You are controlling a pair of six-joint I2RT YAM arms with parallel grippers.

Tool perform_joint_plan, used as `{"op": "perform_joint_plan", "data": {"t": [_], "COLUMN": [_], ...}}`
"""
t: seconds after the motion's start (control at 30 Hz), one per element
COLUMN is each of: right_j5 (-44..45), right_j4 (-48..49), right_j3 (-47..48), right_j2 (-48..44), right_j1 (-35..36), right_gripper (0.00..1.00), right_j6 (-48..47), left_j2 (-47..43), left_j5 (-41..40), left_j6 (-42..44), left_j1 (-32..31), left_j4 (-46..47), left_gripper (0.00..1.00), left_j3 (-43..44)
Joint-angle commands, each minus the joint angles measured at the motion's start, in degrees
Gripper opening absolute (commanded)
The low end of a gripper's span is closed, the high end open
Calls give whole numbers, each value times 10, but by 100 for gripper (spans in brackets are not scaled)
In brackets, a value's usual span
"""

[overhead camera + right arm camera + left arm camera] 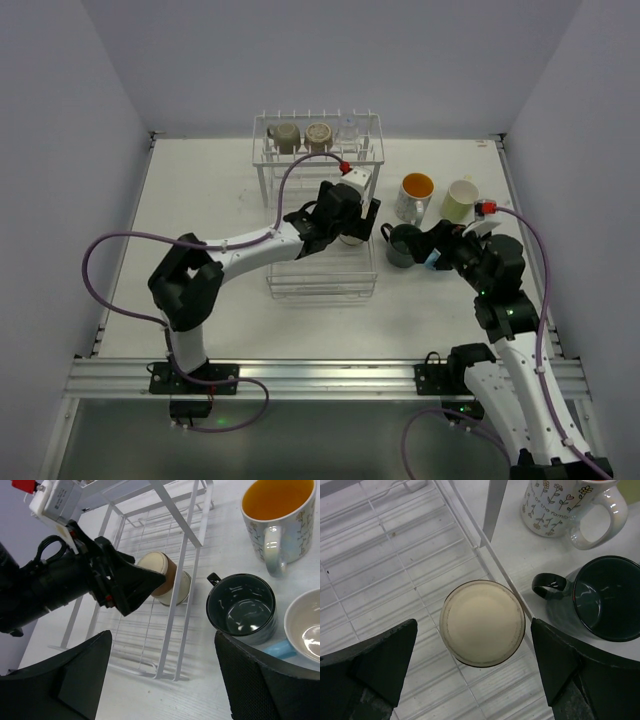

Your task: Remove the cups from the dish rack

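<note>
Much of the cream base shows past the fingers' ends, so my left gripper should first move about 2 cm outward, and only then close on the brown cup (351, 238) (482, 623).
The white wire dish rack (322, 282) stands mid-table. On its upper shelf sit an olive cup (284, 137), a tan cup (318, 135) and a clear glass (347, 128). A brown cup with a cream base (482, 622) stands upside down in the lower basket (380, 570). My left gripper (472, 665) hangs open over it, one finger on each side, not touching. Right of the rack stand a dark green cup (241, 607), a white cup with orange inside (277, 515) and a pale yellow-green cup (460, 198). My right gripper (165, 680) is open and empty beside the dark green cup.
A pale-inside cup (307, 630) with a light blue part (280, 649) sits just past my right gripper's right finger. The rack's right posts (187, 605) stand between the two grippers. Purple cables loop off both arms. Walls close in the table on three sides.
</note>
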Motion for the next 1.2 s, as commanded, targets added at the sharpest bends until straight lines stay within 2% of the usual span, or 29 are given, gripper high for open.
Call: {"op": "perform_joint_plan", "data": {"t": [0.0,0.27,0.33,0.47,0.5,0.57,0.7,0.8,0.9,1.0,1.07,1.17], "right_j5": [-34,-35,-36,-41,-41,-39,-34,-41,-66,-86,-98,-94], "right_j4": [24,28,30,35,36,35,31,30,41,85,138,215], "right_j3": [0,-3,-4,-7,-8,-7,-2,2,-1,-19,-39,-56], "right_j2": [-6,-20,-20,-14,-13,-13,-15,-13,-2,7,12,34], "right_j1": [2,2,1,1,1,2,1,2,6,25,39,99], "right_gripper": [87,88,88,86,86,86,86,86,88,91,93,96], "right_j6": [3,7,9,14,16,17,18,24,41,79,103,143], "left_j2": [20,58,58,50,47,35,10,-14,-58,-118,-167,-239], "left_j5": [-31,-9,-4,2,2,3,7,13,22,36,56,82], "left_j6": [22,18,17,17,17,18,13,6,0,-14,-30,-58], "left_j1": [-1,13,14,18,17,18,21,24,24,24,24,23], "left_j4": [27,33,37,65,68,76,87,89,97,110,116,146], "left_gripper": [100,100,97,81,73,64,38,26,20,19,18,17], "left_j3": [43,53,50,33,30,17,-8,-28,-57,-92,-119,-158]}}
